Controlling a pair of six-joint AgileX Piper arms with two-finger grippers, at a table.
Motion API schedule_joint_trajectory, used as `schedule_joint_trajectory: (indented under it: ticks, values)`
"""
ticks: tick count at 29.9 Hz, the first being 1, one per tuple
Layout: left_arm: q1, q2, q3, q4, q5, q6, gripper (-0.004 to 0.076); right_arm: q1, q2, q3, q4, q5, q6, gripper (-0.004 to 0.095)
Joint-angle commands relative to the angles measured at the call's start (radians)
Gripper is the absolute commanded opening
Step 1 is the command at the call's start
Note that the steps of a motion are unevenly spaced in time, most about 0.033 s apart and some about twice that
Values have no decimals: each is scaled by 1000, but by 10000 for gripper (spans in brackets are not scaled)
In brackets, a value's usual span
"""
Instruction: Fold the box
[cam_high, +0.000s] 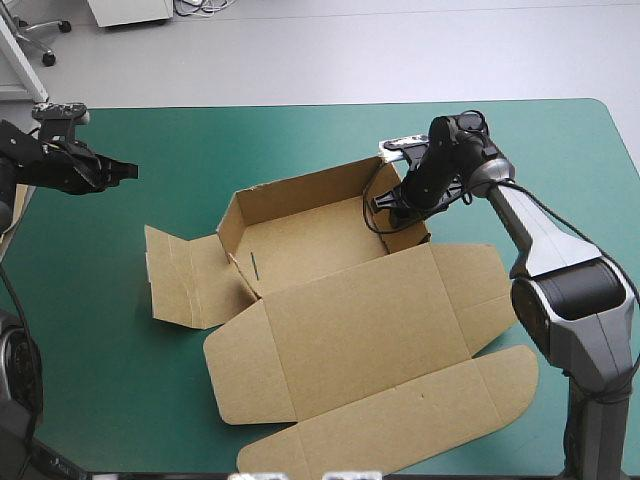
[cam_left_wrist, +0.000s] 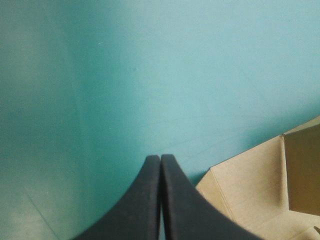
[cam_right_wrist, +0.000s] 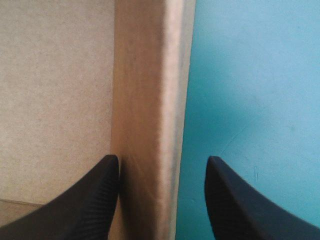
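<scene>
I will next grab the raised side of the tray by its top edge with my right gripper, to hold the tray (cam_high: 310, 232) steady for folding the box.
The brown box (cam_high: 330, 290) lies in the middle of the table as an open tray: back and right walls are raised, the left one is folded out, and the lid panel and its flaps lie flat toward the front edge. My right gripper (cam_high: 398, 205) is at the tray's right wall. In the right wrist view it (cam_right_wrist: 162, 167) is open and straddles that wall (cam_right_wrist: 150, 90), one finger inside the tray and one outside over the cover. My left gripper (cam_high: 130, 170) hovers over bare teal-green cover, well left of the box. Its fingers (cam_left_wrist: 160, 159) are shut on nothing, with a box corner (cam_left_wrist: 250, 192) beside them.
A side flap (cam_high: 180, 275) of the box lies flat on the cover left of the tray. A sliver of pale brown board (cam_high: 17, 215) shows at the table's left edge. Bare cover (cam_high: 90, 350) stretches along the front left, and more lies beyond the box at the far right.
</scene>
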Motion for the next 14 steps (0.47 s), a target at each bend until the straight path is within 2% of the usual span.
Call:
schedule_joint_trajectory:
  ticks: [1, 4, 7, 14]
  values:
    - [1, -46, -32, -30, -34, -3, -15, -2, -59, -28, -4, 11, -1, 447]
    - [1, -46, -32, -30, -34, -3, -15, -2, -59, -28, -36, 11, -1, 255]
    - [1, -46, -32, -30, -34, -3, -15, -2, -59, -28, -46, 11, -3, -17]
    - [1, -46, -32, -30, -22, -3, -15, -10, -81, -30, -85, 11, -1, -23]
